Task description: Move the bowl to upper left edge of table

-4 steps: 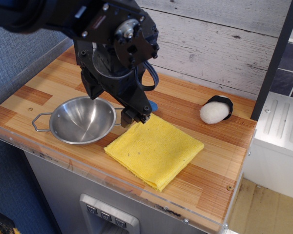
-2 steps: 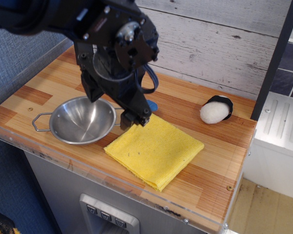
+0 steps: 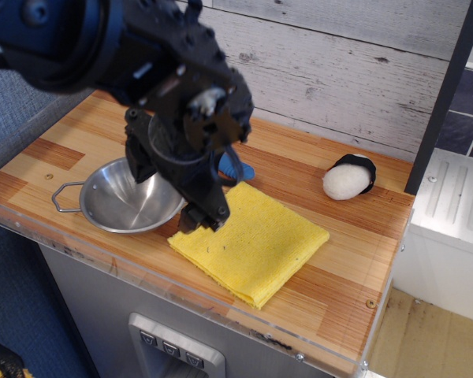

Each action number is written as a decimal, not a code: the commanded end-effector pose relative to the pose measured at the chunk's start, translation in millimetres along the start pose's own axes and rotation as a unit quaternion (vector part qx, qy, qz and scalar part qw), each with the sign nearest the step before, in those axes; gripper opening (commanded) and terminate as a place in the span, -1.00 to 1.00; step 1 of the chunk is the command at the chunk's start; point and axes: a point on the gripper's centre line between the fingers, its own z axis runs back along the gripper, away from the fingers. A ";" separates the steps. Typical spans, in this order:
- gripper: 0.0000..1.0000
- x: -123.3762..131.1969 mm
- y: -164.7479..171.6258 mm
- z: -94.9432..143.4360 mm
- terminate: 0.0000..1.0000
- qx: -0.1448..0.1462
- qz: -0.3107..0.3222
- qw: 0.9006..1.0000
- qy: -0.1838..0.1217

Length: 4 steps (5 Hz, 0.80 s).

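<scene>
The shiny steel bowl point(image 3: 122, 201) needs to go to the table's upper left edge, so I should next grab its rim point(image 3: 181, 206) with my gripper, opposite the bare wire handle.
The shiny steel bowl point(image 3: 122, 201) sits at the front left of the wooden table point(image 3: 63, 142). Its left wire handle point(image 3: 63, 197) points toward the left edge. Its right side and right handle are hidden behind my gripper. My black gripper point(image 3: 169, 189) hangs low over the bowl's right half. Its fingers are spread wide: one fingertip point(image 3: 199, 217) sits at the bowl's right rim by the yellow cloth, and the other point(image 3: 136, 161) is at the bowl's far side. Nothing is held.
A folded yellow cloth point(image 3: 252, 240) lies right of the bowl, touching or nearly touching it. A white ball-like object with a black cap point(image 3: 348, 178) rests at the back right. A small blue item point(image 3: 242, 170) peeks out behind the gripper. A clear rim point(image 3: 221, 303) runs along the front edge.
The gripper has moved down and toward the front left, so it now covers the bowl's right rim and handle. The bowl and cloth have not moved.
</scene>
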 end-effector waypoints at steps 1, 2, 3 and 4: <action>1.00 -11.3 1.6 -20.0 -1.00 0.040 -0.008 0.999 0.008; 1.00 -15.9 6.3 -31.7 -1.00 0.070 -0.001 0.997 0.009; 1.00 -21.3 10.7 -42.5 -1.00 0.084 0.008 0.996 0.018; 1.00 -21.4 12.9 -47.3 -1.00 0.097 0.011 0.995 0.020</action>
